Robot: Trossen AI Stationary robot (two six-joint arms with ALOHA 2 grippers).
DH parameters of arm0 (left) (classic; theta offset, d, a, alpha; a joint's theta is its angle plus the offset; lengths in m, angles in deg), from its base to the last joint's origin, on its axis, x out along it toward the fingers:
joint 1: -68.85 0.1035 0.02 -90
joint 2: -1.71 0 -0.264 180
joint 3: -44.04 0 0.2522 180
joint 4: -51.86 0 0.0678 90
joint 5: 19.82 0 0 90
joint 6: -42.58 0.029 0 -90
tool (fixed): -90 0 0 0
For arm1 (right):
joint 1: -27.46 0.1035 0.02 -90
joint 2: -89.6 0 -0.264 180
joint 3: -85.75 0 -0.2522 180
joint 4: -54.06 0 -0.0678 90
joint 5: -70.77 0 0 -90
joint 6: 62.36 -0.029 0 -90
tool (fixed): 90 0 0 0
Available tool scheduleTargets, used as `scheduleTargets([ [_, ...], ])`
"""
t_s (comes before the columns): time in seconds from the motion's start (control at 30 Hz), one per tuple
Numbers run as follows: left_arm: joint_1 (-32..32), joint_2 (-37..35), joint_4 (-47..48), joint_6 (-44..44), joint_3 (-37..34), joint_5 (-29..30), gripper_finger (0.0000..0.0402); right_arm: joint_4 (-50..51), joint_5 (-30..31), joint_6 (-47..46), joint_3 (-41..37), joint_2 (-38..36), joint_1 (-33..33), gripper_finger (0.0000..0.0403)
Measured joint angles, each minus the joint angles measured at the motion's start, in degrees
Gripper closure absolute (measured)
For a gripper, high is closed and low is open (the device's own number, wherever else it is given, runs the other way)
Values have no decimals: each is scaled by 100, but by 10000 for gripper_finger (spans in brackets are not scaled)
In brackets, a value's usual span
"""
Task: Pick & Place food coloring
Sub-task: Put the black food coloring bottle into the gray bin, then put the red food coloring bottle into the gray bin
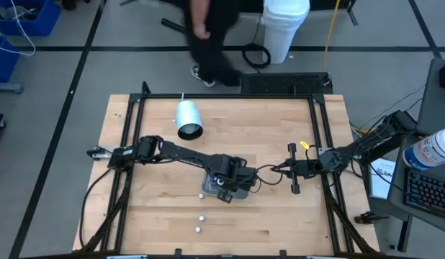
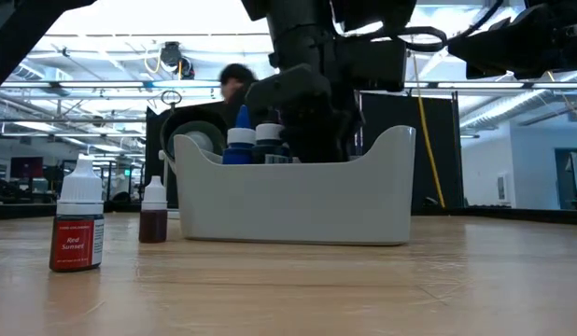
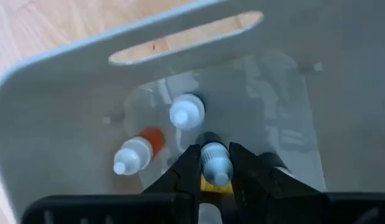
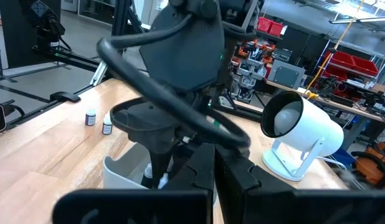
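Note:
The held black bottle's white cap is low between the grey tray's sides in the left wrist view, so my left gripper should open its fingers.
A pale grey tray (image 2: pixel 298 201) stands mid-table. My left gripper (image 3: pixel 214 152) reaches down into it (image 1: pixel 226 183), shut on a black food coloring bottle (image 3: pixel 216 169) with a white cap. Inside the tray a red bottle (image 3: pixel 139 148) and another white-capped bottle (image 3: pixel 187 112) stand upright; a blue-capped bottle (image 2: pixel 239 142) shows above the tray's rim. Two more bottles (image 2: pixel 78 229) (image 2: pixel 153 215) stand on the table, near the front edge (image 1: pixel 201 216) (image 1: pixel 197 229). My right gripper (image 1: pixel 274 170) hovers shut, right of the tray. My left gripper pinches the black bottle at its white cap and neck (image 3: pixel 215 157) between the two fingers (image 3: pixel 187 163), coming from above and pointing down into the tray. The bottle stands upright below the fingers. Whether its base rests on the tray floor I cannot tell.
A big white lamp stands on its base toward the far left of the table, left of the tray's far side. A black frame (image 1: pixel 222 96) rims the tabletop. A person (image 1: pixel 208 36) moves past beyond the far edge. Bare wood lies in front of the tray (image 2: pixel 363 289).

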Motion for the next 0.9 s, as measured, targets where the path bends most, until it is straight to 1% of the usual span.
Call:
scheduleTargets([
  [0.33,0,-2,-122,2,-46,11,328,0,-2,0,0,0,0,403],
  [0.43,0,-2,-117,46,-46,11,309,0,0,0,0,0,0,403],
  [0.6,0,-2,-95,70,15,11,256,0,0,0,0,0,0,403],
  [0.73,-25,-1,28,148,462,12,220,-2,0,0,0,0,0,403],
  [0.8,-65,-2,341,236,855,21,207,0,0,0,0,0,0,403],
  [0.9,-172,-2,942,256,1640,17,195,0,-1,0,0,0,0,403],
])
